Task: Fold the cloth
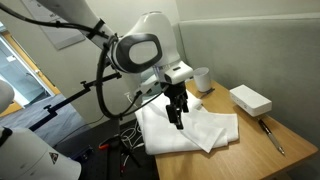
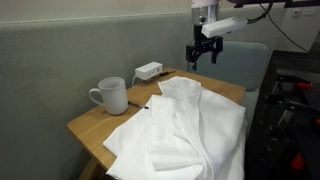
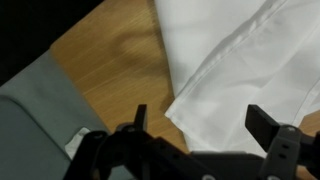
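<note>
Next, my gripper grabs the white cloth by its folded corner at the cloth's edge beside the wooden table. It then folds that corner over the rest of the cloth.
The cloth [image 1: 197, 133] is a large wrinkled white sheet lying partly folded on the wooden table [image 1: 255, 152]. It shows in both exterior views and fills much of the tabletop [image 2: 190, 130]. My gripper [image 1: 177, 116] hangs above the cloth's edge, apart from it [image 2: 203, 56]. In the wrist view its two black fingers [image 3: 202, 125] are spread wide with nothing between them. Below them lies a folded corner of the cloth [image 3: 240, 60] on bare wood [image 3: 110, 50].
A white mug [image 1: 201, 78] stands at the table's back, also seen in an exterior view [image 2: 110, 95]. A white rectangular box [image 1: 250, 99] lies near it [image 2: 149, 71]. A thin pen-like tool [image 1: 272, 135] lies by the table edge. A grey wall is behind.
</note>
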Tool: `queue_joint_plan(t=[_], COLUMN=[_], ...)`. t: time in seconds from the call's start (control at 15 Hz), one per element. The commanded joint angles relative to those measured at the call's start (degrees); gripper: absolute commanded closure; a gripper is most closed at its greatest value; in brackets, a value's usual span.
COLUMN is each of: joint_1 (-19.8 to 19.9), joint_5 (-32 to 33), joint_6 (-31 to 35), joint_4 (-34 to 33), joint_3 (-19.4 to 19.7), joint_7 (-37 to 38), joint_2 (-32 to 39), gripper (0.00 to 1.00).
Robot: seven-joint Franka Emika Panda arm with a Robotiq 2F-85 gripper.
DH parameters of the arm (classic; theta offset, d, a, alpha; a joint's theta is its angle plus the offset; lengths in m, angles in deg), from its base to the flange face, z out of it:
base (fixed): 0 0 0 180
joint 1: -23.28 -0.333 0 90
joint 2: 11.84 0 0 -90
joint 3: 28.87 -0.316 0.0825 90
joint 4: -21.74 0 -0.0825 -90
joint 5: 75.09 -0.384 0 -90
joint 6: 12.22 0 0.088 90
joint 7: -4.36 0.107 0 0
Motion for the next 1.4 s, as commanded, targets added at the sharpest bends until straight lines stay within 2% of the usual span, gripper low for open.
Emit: queue_joint_plan(t=[0.0, 0.2, 0.4, 0.47, 0.53, 1.07, 1.2, 1.33], joint_1=[-0.4, -0.1, -1.9, -2.6, -3.3, -5.9, -6.0, -6.2], joint_5=[-6.1, -13.9, -18.8, -19.9, -20.8, -23.4, -23.6, -23.5], joint_6=[8.1, 11.5, 12.5, 12.7, 12.7, 12.7, 12.7, 12.5], joint_4=[-2.7, -5.5, -8.6, -9.5, -10.3, -11.7, -11.5, -10.1], joint_3=[0.4, -1.6, -1.5, -1.2, -0.9, 0.3, 0.2, 0.2], joint_7=[-2.7, -7.7, -10.2, -10.5, -10.9, -11.3, -11.4, -11.5], joint_2=[9.5, 16.2, 20.6, 21.7, 22.4, 21.8, 21.2, 19.7], gripper=[0.0, 0.0, 0.0, 0.1, 0.26, 0.88, 0.99, 1.0])
